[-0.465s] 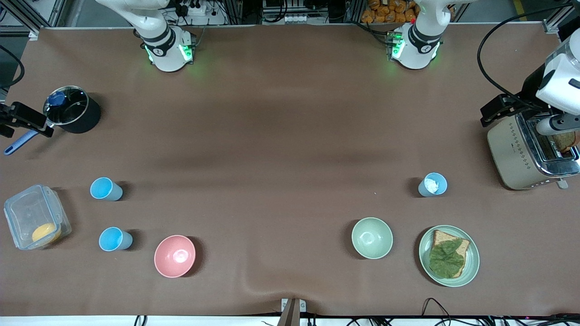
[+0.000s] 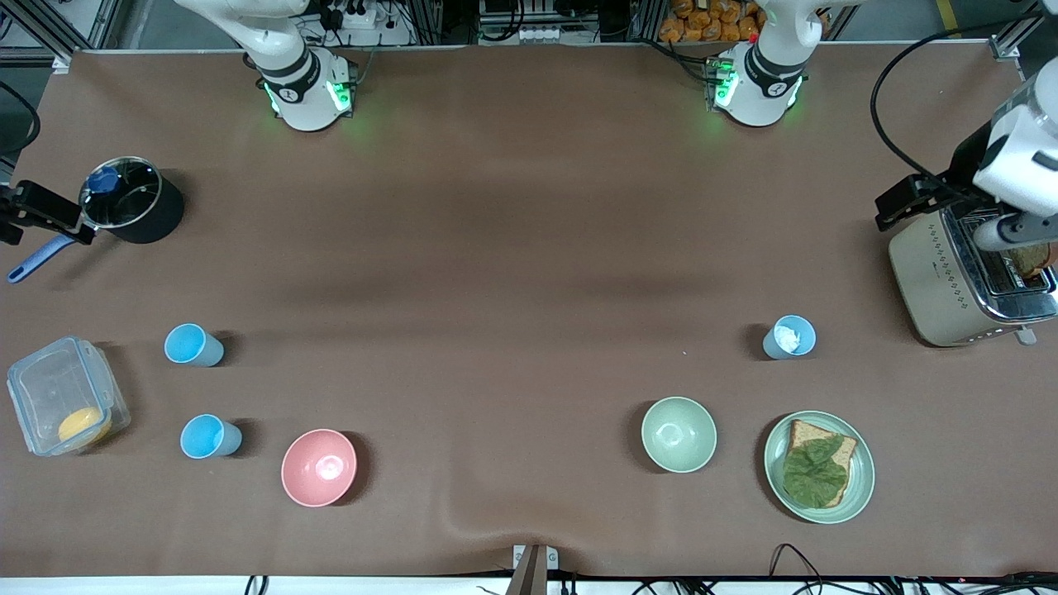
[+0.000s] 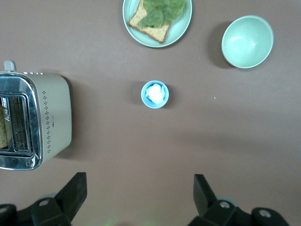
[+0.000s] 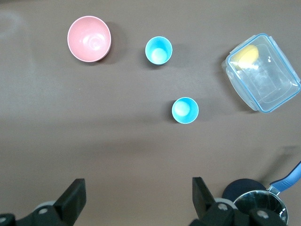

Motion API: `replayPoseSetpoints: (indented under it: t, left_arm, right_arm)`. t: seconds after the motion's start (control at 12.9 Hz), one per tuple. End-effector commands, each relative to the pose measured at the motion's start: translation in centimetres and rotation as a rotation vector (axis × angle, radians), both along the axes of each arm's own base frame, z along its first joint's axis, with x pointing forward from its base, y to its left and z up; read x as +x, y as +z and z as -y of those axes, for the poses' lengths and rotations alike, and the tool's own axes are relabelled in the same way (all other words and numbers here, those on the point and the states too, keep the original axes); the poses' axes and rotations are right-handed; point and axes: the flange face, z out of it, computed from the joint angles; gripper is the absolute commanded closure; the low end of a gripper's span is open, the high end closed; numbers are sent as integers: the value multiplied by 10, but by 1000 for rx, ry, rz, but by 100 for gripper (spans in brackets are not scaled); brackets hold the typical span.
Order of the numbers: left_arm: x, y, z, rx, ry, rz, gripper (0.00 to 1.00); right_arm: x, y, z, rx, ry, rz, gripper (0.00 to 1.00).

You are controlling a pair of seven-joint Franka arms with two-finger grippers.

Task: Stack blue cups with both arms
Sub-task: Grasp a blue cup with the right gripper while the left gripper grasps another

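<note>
Next, my left gripper grips the paler blue cup (image 2: 774, 343) by its rim, with one finger inside the cup, to stack it with the other light-blue cups.
Two light-blue cups stand upright toward the right arm's end: one (image 2: 193, 345) and one nearer the front camera (image 2: 210, 436), beside the pink bowl (image 2: 319, 467). Both show in the right wrist view (image 4: 185, 110) (image 4: 158, 50). A paler blue cup (image 2: 789, 337) with something white inside stands toward the left arm's end; it also shows in the left wrist view (image 3: 154, 94). My right gripper (image 4: 138, 197) is open and empty, high over the table. My left gripper (image 3: 139, 195) is open and empty, high over the table. Neither touches a cup.
A pale green bowl (image 2: 679, 434) and a green plate (image 2: 860, 487) with bread and lettuce lie near the paler cup. A toaster (image 2: 934, 277) stands at the left arm's end. A black pot (image 2: 153, 219) and a clear lidded container (image 2: 66, 395) stand at the right arm's end.
Both wrists at the edges of the front view have barely moved. Nothing on the table has moved.
</note>
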Motion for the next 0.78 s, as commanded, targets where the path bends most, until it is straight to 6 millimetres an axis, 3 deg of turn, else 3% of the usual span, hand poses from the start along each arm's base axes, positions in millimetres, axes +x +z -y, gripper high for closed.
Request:
replayPoseSetpoints:
  t: [0.0,0.16,0.31,0.47,0.7]
  left_arm:
    - [31,-69,-2,6,-34,-98,0]
    - [45,-126,-5,23,-45,-72,0]
    - [54,-188,-33,18,-15,-18,0]
    - [64,-236,-54,1,7,-17,0]
    - [52,-299,-59,-23,16,-34,0]
  right_arm:
    - [-1,-20,7,-6,1,-40,0]
    - [20,-60,19,2,-16,-99,0]
    - [42,-110,25,5,-23,-153,0]
    - [68,-161,42,12,-43,-138,0]
    - [92,-216,44,2,44,-114,0]
